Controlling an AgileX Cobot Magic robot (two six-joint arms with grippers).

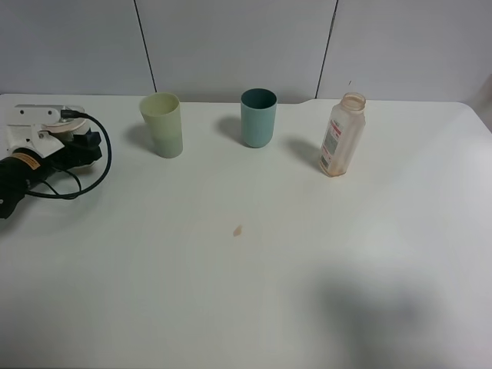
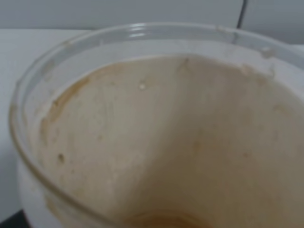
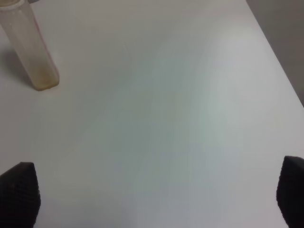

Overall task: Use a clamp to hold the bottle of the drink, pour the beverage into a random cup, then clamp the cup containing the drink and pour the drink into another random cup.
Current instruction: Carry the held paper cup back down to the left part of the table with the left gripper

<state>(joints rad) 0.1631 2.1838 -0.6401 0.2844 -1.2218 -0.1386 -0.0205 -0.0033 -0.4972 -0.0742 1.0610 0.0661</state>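
Note:
My left gripper's low fingers hold the cup upright with the cup's base on the tabletop, so it is time now to release the cup.
The cup containing the drink (image 2: 156, 142) fills the left wrist view; its inside is brown-stained, with a thin brown pool of beverage (image 2: 166, 221) at the bottom. It sits right at my left gripper (image 1: 86, 146), which rests at the table's far left, shut around it; the fingers are hidden. The bottle (image 1: 341, 138) stands upright at the back right, uncapped, nearly empty, with a brownish film at its base (image 3: 45, 81). My right gripper (image 3: 156, 194) hovers open over bare table, well short of the bottle. The pale yellow-green tumbler (image 1: 163, 124) stands at the back left.
A teal cup (image 1: 258, 117) stands between the tumbler and the bottle. A small brown spot (image 1: 237, 230) marks the white table (image 1: 154, 292) near its middle. A black cable (image 1: 96, 173) loops beside the left arm. The table's right edge (image 3: 280, 61) lies close to the right gripper.

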